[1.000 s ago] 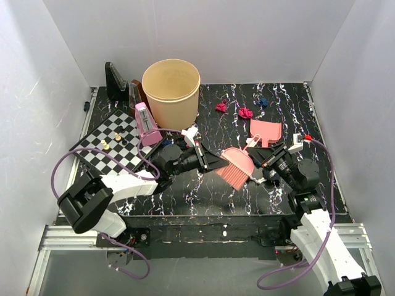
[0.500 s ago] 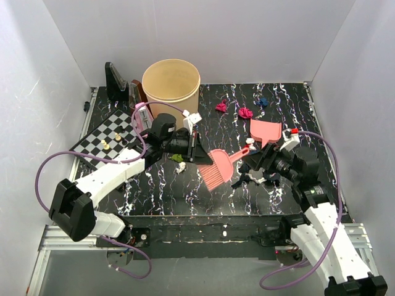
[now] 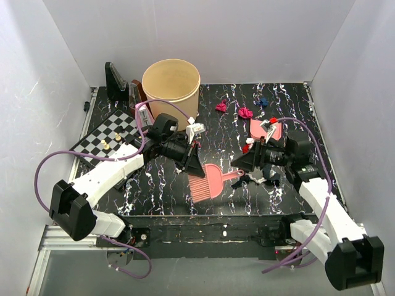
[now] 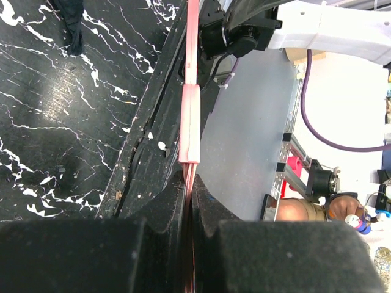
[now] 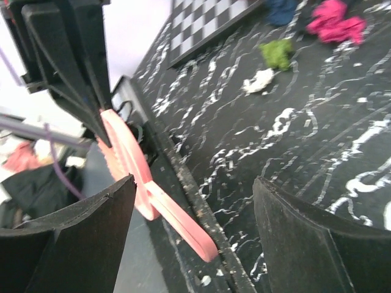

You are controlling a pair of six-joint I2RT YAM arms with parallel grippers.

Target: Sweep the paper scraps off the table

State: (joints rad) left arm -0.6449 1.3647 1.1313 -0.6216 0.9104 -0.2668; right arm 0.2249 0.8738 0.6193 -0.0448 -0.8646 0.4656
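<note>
The brush's bristles need to stay free to sweep cloth scraps from the table. My right gripper will next grab the brush by its handle (image 4: 192, 44), edge-on.
A pink brush (image 3: 208, 180) hangs low over the table (image 3: 154, 185) near its front middle. My left gripper (image 3: 192, 165) is shut on the brush's head end, which looks edge-on (image 4: 190, 116) between the shut fingers (image 4: 174, 201). My right gripper (image 3: 239, 170) stands open around the brush handle (image 5: 177, 223) without touching it. Cloth scraps lie about: magenta ones (image 3: 221, 107) (image 3: 245, 113) and a navy one (image 3: 263, 102) at the back, a red one (image 3: 247, 148), and black ones (image 3: 272, 182) by the right gripper. A green scrap (image 5: 276, 52) and a white one (image 5: 259, 80) show in the right wrist view.
A pink dustpan (image 3: 266, 128) lies behind the right arm. A tall tan bucket (image 3: 171, 92) stands at the back left, with a chessboard (image 3: 105, 145) carrying small pieces at the left and a black stand (image 3: 115, 80) in the far corner. White walls enclose the table.
The right gripper has opened off the brush handle. The left gripper has carried the brush left and toward the front edge, and the right arm has swung left after it.
</note>
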